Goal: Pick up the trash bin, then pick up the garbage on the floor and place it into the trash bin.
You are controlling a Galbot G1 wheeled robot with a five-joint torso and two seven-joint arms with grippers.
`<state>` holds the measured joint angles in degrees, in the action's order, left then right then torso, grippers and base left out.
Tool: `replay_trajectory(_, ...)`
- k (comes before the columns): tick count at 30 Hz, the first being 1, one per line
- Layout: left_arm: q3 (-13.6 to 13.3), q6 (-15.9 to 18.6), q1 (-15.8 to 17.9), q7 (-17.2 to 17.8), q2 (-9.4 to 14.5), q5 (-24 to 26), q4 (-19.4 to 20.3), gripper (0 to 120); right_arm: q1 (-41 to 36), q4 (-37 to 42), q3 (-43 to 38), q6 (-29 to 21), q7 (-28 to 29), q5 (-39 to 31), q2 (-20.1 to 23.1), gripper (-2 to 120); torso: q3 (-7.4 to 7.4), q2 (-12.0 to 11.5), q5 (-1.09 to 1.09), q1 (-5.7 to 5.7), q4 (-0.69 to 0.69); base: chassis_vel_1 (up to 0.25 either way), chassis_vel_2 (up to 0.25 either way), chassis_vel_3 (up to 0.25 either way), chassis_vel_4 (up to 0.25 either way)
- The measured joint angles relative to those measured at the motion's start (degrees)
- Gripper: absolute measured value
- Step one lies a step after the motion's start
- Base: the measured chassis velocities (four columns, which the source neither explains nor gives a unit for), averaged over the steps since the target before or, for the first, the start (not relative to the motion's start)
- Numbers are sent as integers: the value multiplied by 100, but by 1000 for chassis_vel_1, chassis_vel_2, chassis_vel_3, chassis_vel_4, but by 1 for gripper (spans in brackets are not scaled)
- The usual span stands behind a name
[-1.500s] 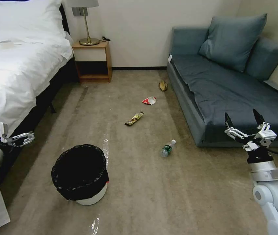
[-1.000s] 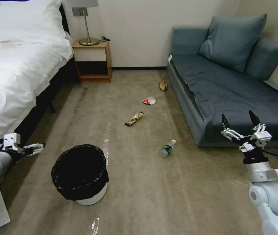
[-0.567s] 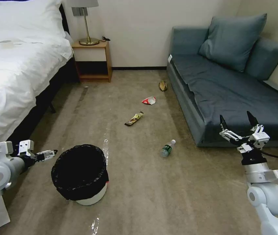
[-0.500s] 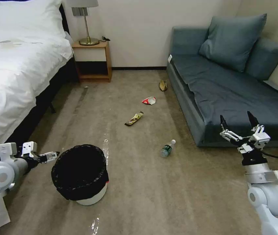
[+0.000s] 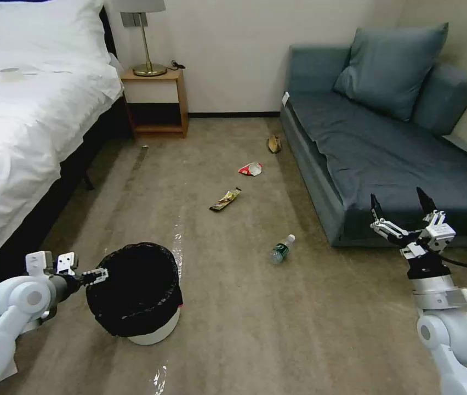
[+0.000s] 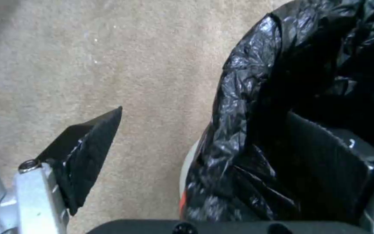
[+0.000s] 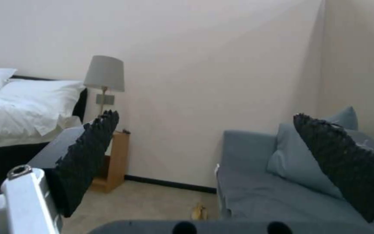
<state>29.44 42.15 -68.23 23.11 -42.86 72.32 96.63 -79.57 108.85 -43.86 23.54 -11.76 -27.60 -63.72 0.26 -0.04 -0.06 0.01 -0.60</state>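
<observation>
My left gripper grabs the trash bin by its liner-covered rim [image 5: 98,297] next, which leaves the trash bin's opening [image 5: 138,280] free for the garbage.
The trash bin [image 5: 154,330] is white with a black bag liner [image 6: 256,97] and stands upright on the carpet at the lower left. My left gripper [image 5: 97,274] is open at the bin's left rim. In the left wrist view one finger [image 6: 87,146] is outside over the carpet and the other [image 6: 325,162] is inside the liner. The garbage lies in a line ahead: a clear bottle [image 5: 282,248], a yellow-brown wrapper [image 5: 225,199], a red-and-white packet [image 5: 250,169] and a banana peel [image 5: 274,144]. My right gripper [image 5: 400,211] is open and raised beside the sofa, holding nothing.
A white bed [image 5: 20,126] runs along the left. A wooden nightstand [image 5: 157,101] with a lamp stands against the far wall. A grey-blue sofa [image 5: 387,153] with a cushion lines the right. Clear film strips [image 5: 177,241] lie on the carpet by the bin.
My left arm has swung down and rightward from beside the bed to the bin's left rim. The right gripper dropped slightly, then held still. Bin and litter have not moved.
</observation>
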Motion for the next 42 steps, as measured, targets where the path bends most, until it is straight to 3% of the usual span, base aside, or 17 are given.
replay_trajectory(9,-228,-2,231,115,-79,241,-129,99,-13,1,16,12,-7,38,-12,100,0,0,0,0,-1,0,0,0,0)
replay_trajectory(15,-360,-2,331,229,-93,430,-176,79,1,54,16,-5,3,39,19,100,0,0,0,0,0,0,0,0,0)
replay_trajectory(19,-417,-10,315,306,-100,495,-146,59,-49,40,-10,6,12,55,-16,100,-1,0,3,0,1,0,0,0,0)
replay_trajectory(20,-417,-10,315,306,-100,495,-146,59,-49,40,-10,6,12,55,-16,100,-1,0,3,0,1,0,0,0,0)
replay_trajectory(22,-390,-31,269,326,-117,526,-132,47,-66,48,-24,10,12,55,-20,100,-1,0,4,0,2,0,0,0,0)
replay_trajectory(27,-339,-37,204,402,-163,582,-115,34,-69,74,-26,10,12,53,-27,100,-2,0,5,-1,2,0,0,0,0)
replay_trajectory(29,-282,-40,121,437,-201,616,-79,20,-79,118,-26,10,22,51,-27,100,-2,0,5,0,1,0,0,0,0)
replay_trajectory(34,-210,-41,-29,448,-220,642,-11,5,-114,146,-48,13,32,48,-1,100,-2,1,5,0,1,0,0,0,0)
replay_trajectory(42,-90,-40,-214,481,-314,640,93,3,-188,218,-84,27,34,44,-6,100,-2,1,5,-1,0,0,0,0,0)
